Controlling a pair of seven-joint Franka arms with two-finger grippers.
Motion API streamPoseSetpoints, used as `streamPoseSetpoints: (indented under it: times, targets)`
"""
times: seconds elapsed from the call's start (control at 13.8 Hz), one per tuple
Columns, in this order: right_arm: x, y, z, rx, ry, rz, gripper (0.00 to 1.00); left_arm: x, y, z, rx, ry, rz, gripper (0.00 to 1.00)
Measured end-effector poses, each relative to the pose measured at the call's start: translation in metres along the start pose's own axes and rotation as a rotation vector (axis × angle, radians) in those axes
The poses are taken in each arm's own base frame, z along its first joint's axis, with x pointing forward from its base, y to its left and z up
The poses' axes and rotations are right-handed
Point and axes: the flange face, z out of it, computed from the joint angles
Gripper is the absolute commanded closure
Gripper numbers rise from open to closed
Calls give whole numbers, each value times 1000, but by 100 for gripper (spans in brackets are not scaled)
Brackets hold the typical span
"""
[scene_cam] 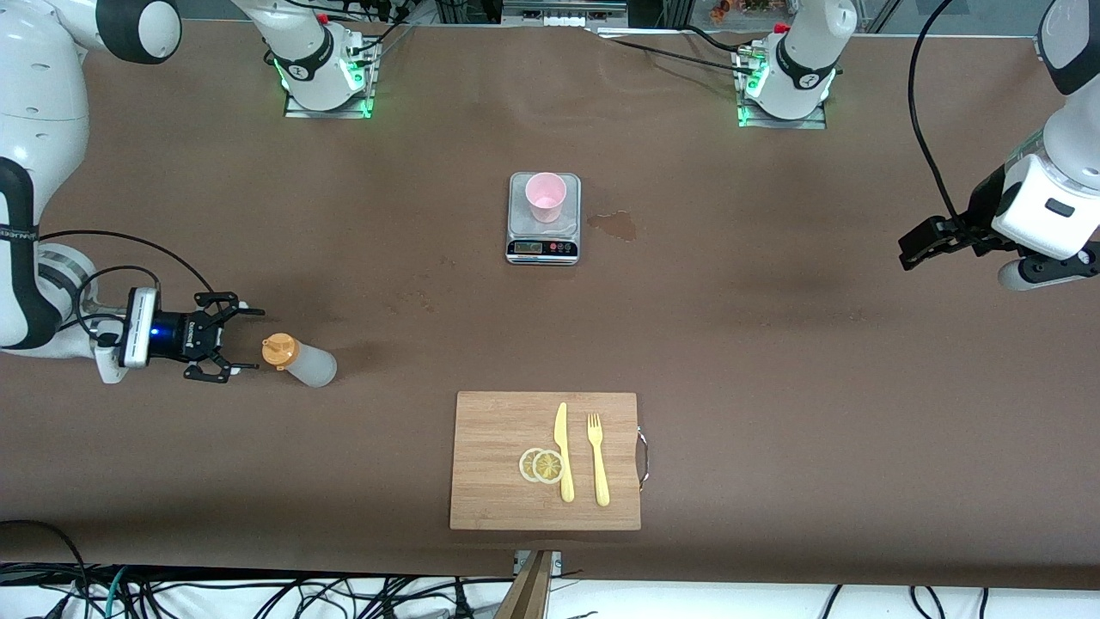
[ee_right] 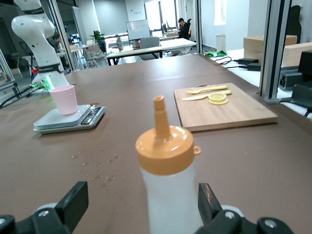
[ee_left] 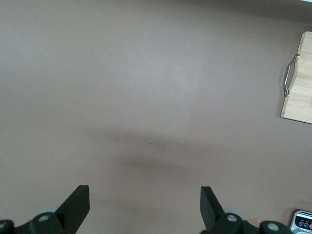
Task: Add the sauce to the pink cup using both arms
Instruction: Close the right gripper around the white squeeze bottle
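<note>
My right gripper is to grab the bottle by its whitish body (scene_cam: pixel 314 366) next, so the sauce bottle's orange nozzle cap (scene_cam: pixel 279 351) stays free to pour into the pink cup.
The sauce bottle (scene_cam: pixel 301 359), whitish with an orange nozzle cap, stands upright on the brown table toward the right arm's end. My right gripper (scene_cam: pixel 245 340) lies low and level, open, with the bottle (ee_right: pixel 168 195) just ahead of its fingertips and untouched by them. The right gripper (ee_right: pixel 141 192) shows both fingers spread wide. The pink cup (scene_cam: pixel 546 197) stands on the grey scale (scene_cam: pixel 543 245) at the table's middle, also seen as the cup (ee_right: pixel 64 99). My left gripper (scene_cam: pixel 911 249) hangs open over bare table at the left arm's end; the left gripper (ee_left: pixel 145 195) holds nothing.
A wooden cutting board (scene_cam: pixel 490 447) with a yellow knife (scene_cam: pixel 564 451), a fork (scene_cam: pixel 598 460) and lemon slices (scene_cam: pixel 541 465) lies nearer the front camera than the scale. A wet stain (scene_cam: pixel 614 225) marks the table beside the scale.
</note>
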Motion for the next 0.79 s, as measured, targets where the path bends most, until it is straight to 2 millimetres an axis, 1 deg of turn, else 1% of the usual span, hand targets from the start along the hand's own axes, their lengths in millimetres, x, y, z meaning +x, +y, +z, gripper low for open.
streamPoseSetpoints:
  times: [0.14, 0.22, 0.51, 0.65, 0.79]
  targets:
    - [6, 8, -1, -9, 2, -44, 0, 1, -1, 1, 1, -3, -3, 0]
    - [3, 11, 2, -19, 21, -65, 0, 1, -2, 1, 1, -3, -4, 0]
    - [-24, 13, 24, -28, 81, -106, 0, 1, -2, 1, 1, -3, -5, 0]
    - [-31, 14, 36, -24, 119, -117, 0, 1, -2, 2, 2, -7, -6, 0]
    - [-39, 13, 52, -7, 153, -122, 0, 1, -2, 2, 3, -10, -7, 0]
